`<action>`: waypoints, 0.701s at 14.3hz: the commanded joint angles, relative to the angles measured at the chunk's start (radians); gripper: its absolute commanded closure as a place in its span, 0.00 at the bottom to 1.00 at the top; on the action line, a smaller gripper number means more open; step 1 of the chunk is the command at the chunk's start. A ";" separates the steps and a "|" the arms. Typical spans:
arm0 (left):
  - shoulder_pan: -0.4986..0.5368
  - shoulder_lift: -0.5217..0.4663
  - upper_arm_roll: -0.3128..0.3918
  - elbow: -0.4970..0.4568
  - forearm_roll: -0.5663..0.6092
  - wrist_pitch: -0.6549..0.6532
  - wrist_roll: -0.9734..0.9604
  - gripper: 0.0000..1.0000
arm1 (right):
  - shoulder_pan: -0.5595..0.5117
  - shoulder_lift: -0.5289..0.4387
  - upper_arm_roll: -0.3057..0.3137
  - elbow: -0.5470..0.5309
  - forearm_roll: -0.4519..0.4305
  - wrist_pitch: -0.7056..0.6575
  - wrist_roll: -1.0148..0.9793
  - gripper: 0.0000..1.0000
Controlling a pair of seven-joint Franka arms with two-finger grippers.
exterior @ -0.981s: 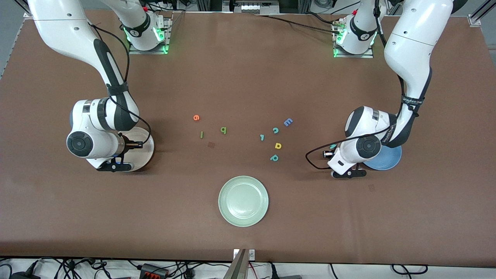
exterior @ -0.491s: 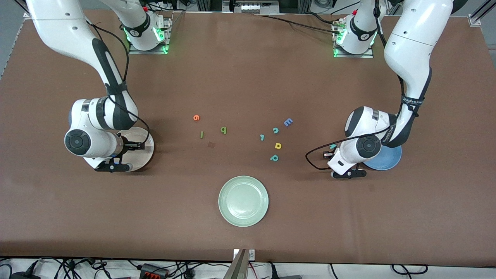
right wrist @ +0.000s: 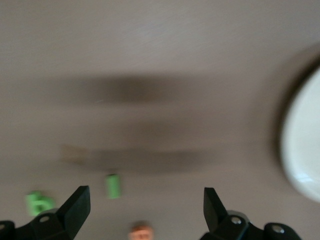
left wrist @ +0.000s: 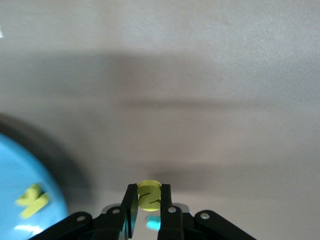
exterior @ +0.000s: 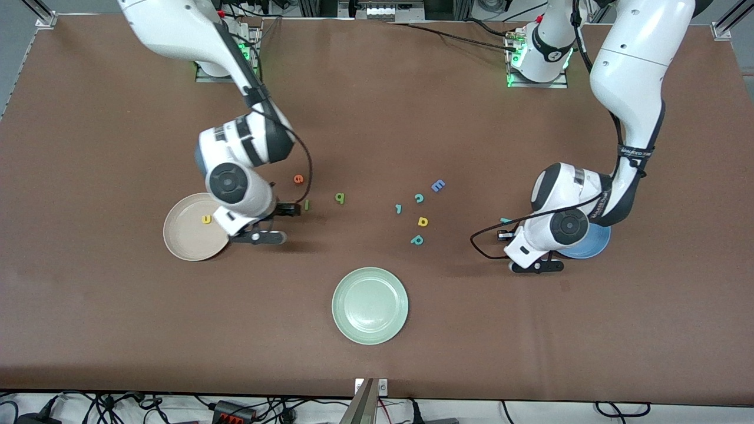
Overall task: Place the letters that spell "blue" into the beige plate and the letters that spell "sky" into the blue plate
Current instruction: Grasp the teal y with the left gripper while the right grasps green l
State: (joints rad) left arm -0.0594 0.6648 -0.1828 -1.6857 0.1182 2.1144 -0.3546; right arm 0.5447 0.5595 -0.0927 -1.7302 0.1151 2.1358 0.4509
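My right gripper should add the dark green l to the beige plate (exterior: 182, 235) (right wrist: 302, 150), so next it should grab the l by its long straight sides.
The beige plate (exterior: 182, 235) holds the yellow u (exterior: 206, 219). My right gripper (exterior: 293, 209) hangs open and empty just off that plate, over the table beside the dark green l (exterior: 306, 204). The orange e (exterior: 298, 178) and light green b (exterior: 340, 198) lie close by. In the right wrist view, open right gripper (right wrist: 145, 210), l (right wrist: 113, 186), b (right wrist: 40, 202), e (right wrist: 141, 231), plate (right wrist: 302, 150). My left gripper (exterior: 500, 234) is shut on the yellow s (left wrist: 148, 194) beside the blue plate (exterior: 592, 244). That blue plate (left wrist: 20, 170) holds the yellow k (left wrist: 32, 200).
A pale green plate (exterior: 370, 305) sits nearest the front camera. Mid-table lie a blue E (exterior: 437, 186), teal c (exterior: 419, 198), small teal letter (exterior: 398, 208), yellow a (exterior: 422, 221) and teal p (exterior: 417, 239). Another teal letter (exterior: 505, 221) lies by the left gripper.
The right arm swung off the beige plate toward the l and opened its gripper, leaving the yellow u in the plate. The left gripper closed on the s and barely moved.
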 commanded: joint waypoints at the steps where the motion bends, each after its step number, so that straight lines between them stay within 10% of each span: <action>1: 0.018 -0.043 0.002 0.053 0.027 -0.140 0.025 0.90 | 0.018 0.026 -0.012 -0.002 0.098 0.038 0.026 0.00; 8: 0.217 -0.073 0.000 -0.029 0.035 -0.188 0.240 0.87 | 0.069 0.083 -0.013 -0.009 0.098 0.053 0.040 0.28; 10: 0.228 -0.079 0.002 -0.089 0.035 -0.151 0.240 0.61 | 0.089 0.106 -0.016 -0.009 0.098 0.076 0.040 0.37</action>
State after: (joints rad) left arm 0.1670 0.6122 -0.1686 -1.6968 0.1268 1.9260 -0.1206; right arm 0.6046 0.6510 -0.0938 -1.7346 0.1954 2.1861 0.4771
